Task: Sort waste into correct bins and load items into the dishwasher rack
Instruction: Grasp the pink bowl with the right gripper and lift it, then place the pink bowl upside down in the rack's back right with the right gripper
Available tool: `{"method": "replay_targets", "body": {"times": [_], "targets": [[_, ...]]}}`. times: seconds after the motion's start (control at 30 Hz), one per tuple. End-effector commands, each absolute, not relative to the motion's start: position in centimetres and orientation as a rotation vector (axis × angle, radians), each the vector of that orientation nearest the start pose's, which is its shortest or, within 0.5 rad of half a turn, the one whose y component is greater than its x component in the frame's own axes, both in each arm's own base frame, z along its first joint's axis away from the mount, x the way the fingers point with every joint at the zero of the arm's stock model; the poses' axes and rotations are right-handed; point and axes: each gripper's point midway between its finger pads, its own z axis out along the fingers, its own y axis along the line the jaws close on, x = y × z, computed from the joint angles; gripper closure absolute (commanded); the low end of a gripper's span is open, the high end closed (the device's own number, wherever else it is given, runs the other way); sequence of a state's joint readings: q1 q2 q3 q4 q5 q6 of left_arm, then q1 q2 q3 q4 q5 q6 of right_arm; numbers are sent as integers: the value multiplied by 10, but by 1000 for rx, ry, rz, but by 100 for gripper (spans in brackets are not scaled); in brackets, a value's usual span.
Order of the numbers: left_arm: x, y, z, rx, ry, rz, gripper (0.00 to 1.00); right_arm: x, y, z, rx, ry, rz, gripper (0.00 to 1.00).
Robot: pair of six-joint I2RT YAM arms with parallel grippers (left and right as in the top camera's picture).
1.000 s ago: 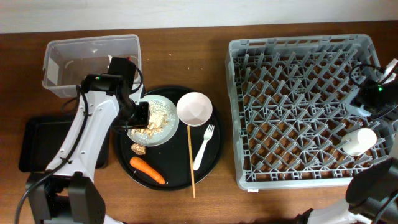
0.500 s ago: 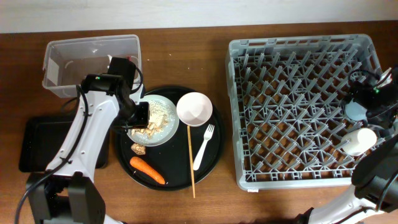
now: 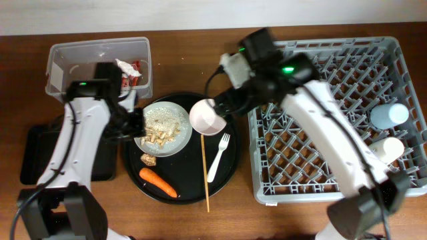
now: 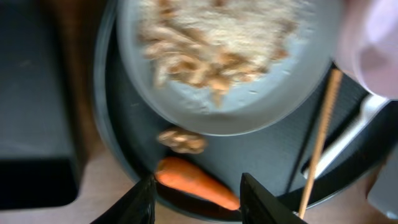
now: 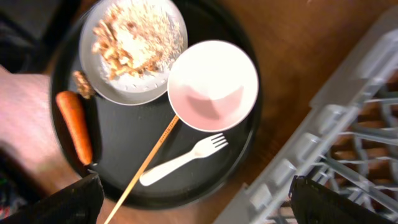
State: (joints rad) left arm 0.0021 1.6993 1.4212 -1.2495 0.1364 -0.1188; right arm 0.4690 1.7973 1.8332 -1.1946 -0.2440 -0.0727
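My right gripper grabs the pinkish-white bowl (image 3: 208,117) by its rim on the rack side next, to turn the bowl over into the dishwasher rack.
The pale grey plate (image 3: 162,128) with beige food bits (image 4: 217,43) sits on the round black tray beside the pinkish-white bowl (image 3: 208,117). The carrot (image 4: 196,185), brown lump (image 4: 181,140), white fork (image 3: 219,157) and a chopstick (image 3: 205,173) lie on the same tray. My left gripper (image 3: 133,125) is open and empty at the plate's left edge, above the carrot in the left wrist view (image 4: 198,202). My right gripper (image 3: 220,107) is open and empty above the bowl (image 5: 212,85). The red-and-white wrapper (image 3: 130,70) lies in the clear tub (image 3: 67,50). The tissue scrap is in the clear tub.
The grey dishwasher rack (image 3: 333,113) fills the right side and holds the light-blue cup (image 3: 389,115) and cream cup (image 3: 385,150). The flat black tray (image 3: 40,153) lies at the left edge. The right arm spans from the rack to the round black tray (image 3: 230,177).
My right arm has swung from the rack's right side to above the bowl, leaving the light-blue cup in the rack. My left gripper has shifted left off the plate.
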Motion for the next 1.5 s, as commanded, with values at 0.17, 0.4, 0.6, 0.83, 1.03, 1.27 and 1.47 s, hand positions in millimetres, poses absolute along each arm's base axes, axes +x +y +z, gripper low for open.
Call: {"method": "replay_targets", "body": {"times": [0.17, 0.4, 0.6, 0.83, 1.03, 1.27, 1.47], "targets": [[315, 23, 122, -481, 3060, -209, 56, 405, 242, 84, -616, 2868, 269, 37], [318, 24, 122, -478, 3049, -209, 56, 404, 242, 45, -614, 2943, 244, 65], [317, 24, 122, -478, 3051, -209, 56, 400, 239, 37, -615, 2968, 233, 76], [317, 24, 122, -479, 3051, -209, 56, 404, 225, 61, -521, 2970, 164, 96], [316, 24, 122, -479, 3054, -209, 56, 415, 77, 296, -148, 2603, -157, 96], [316, 24, 122, -480, 3055, -209, 56, 331, -25, 360, 333, 2501, -424, 96], [316, 24, 122, -479, 3054, -209, 56, 352, -115, 445, 700, 1972, -700, 96]]}}
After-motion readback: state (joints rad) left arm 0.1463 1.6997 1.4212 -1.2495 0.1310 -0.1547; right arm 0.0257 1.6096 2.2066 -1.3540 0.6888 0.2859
